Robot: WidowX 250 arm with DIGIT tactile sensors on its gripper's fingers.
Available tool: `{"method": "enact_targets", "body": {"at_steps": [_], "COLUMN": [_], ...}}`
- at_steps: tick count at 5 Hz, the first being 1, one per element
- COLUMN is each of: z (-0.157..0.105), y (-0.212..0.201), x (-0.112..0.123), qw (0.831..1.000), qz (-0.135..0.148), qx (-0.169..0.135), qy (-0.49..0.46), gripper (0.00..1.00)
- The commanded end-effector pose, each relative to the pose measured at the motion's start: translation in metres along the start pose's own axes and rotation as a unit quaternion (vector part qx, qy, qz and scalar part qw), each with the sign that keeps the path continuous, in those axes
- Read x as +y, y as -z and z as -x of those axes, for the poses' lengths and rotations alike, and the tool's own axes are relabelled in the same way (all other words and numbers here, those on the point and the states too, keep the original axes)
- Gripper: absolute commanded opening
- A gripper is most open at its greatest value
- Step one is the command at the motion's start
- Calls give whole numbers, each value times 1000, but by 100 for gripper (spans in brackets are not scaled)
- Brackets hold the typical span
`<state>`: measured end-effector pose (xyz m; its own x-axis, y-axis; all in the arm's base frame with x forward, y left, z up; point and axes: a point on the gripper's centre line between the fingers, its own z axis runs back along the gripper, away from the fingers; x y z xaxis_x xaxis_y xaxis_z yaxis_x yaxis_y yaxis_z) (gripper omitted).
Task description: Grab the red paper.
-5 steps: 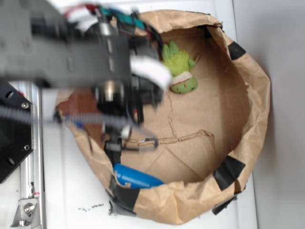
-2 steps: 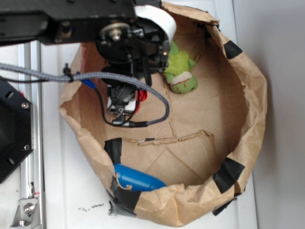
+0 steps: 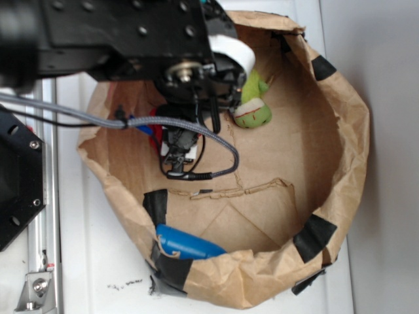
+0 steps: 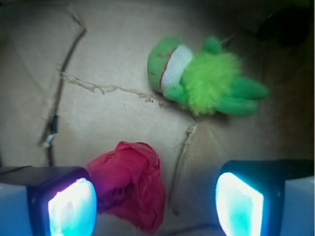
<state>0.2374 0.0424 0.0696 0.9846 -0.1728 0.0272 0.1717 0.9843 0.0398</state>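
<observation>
My fingers are around the red paper [image 4: 130, 184] but above it, so they would miss it if I closed now. I need to first lower my gripper.
The red paper [image 4: 130, 184], a crumpled bright red wad, lies on the brown paper floor in the wrist view. It sits between my two fingers, close to the left pad [image 4: 71, 206] and well apart from the right pad [image 4: 239, 204]. My gripper [image 4: 155, 206] is open around it and holds nothing. In the exterior view the black arm [image 3: 190, 72] reaches into the bag and covers most of the red paper, so only a sliver of red shows beside the wrist.
A green plush toy [image 4: 202, 81] lies just beyond the gripper, also at the arm's right [image 3: 252, 108]. A smooth blue object [image 3: 190, 245] rests at the near wall. The brown paper bag's rolled rim [image 3: 353, 131] rings everything.
The arm has swung from the bag's near left side toward the back and right, ending over the red paper next to the green plush toy.
</observation>
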Motion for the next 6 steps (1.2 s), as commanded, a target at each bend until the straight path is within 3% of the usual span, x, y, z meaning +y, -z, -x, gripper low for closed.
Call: {"method": "enact_targets", "body": {"at_steps": [1, 2, 3, 4, 6], "z": [-18, -17, 0, 1, 10], "y": [23, 35, 44, 41, 35], "x": [-15, -20, -27, -22, -24], "qw": [1000, 1000, 1000, 1000, 1000], "qz": [-6, 7, -1, 3, -1], "qx": [-19, -5, -1, -7, -15], "qy": [16, 17, 13, -1, -4], "gripper": [100, 100, 100, 0, 0]}}
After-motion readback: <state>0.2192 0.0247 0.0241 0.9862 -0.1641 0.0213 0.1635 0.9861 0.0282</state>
